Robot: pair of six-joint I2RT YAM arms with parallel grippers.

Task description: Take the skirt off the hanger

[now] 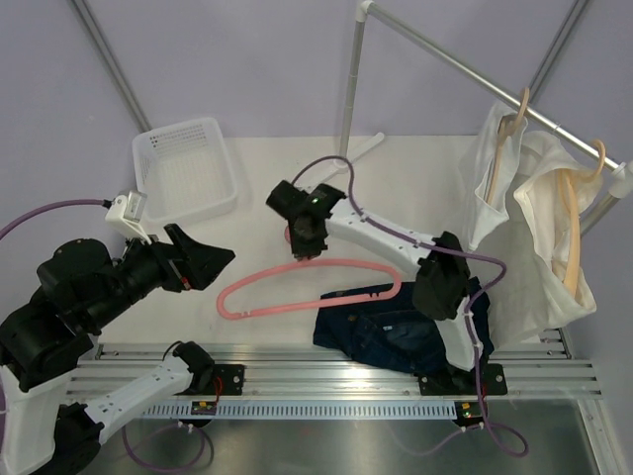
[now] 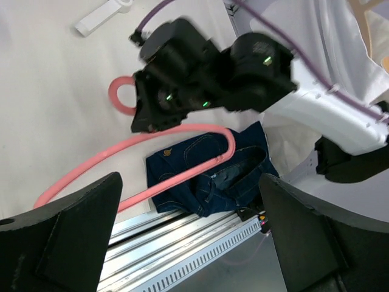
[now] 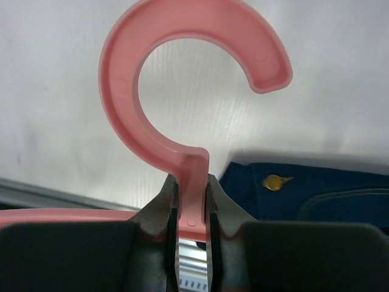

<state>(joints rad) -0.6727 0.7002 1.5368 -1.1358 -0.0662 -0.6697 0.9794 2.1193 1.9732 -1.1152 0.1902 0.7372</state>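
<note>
I should grab the pink hanger at its bend farthest from the skirt with my left gripper next. Then the hanger's hook stays free to hang on the bar [image 1: 465, 70].
The pink hanger [image 1: 307, 282] lies slanted over the table, its hook pointing to the far side. My right gripper [image 1: 305, 242] is shut on the hanger's neck [image 3: 191, 194], just below the hook [image 3: 182, 79]. The dark denim skirt [image 1: 396, 327] lies crumpled on the table by the front edge. The hanger's right bend [image 2: 228, 143] is in the air above the skirt [image 2: 206, 176]. I cannot tell whether the hanger still passes through the skirt. My left gripper [image 1: 213, 262] hovers open to the left of the hanger, with nothing between its fingers [image 2: 79, 225].
A white slatted basket [image 1: 186, 168] stands at the back left. A metal clothes rail [image 1: 465, 64] on the right carries white garments [image 1: 539, 228] on wooden hangers. Aluminium mounting rails [image 1: 336, 368] run along the near edge, just under the skirt.
</note>
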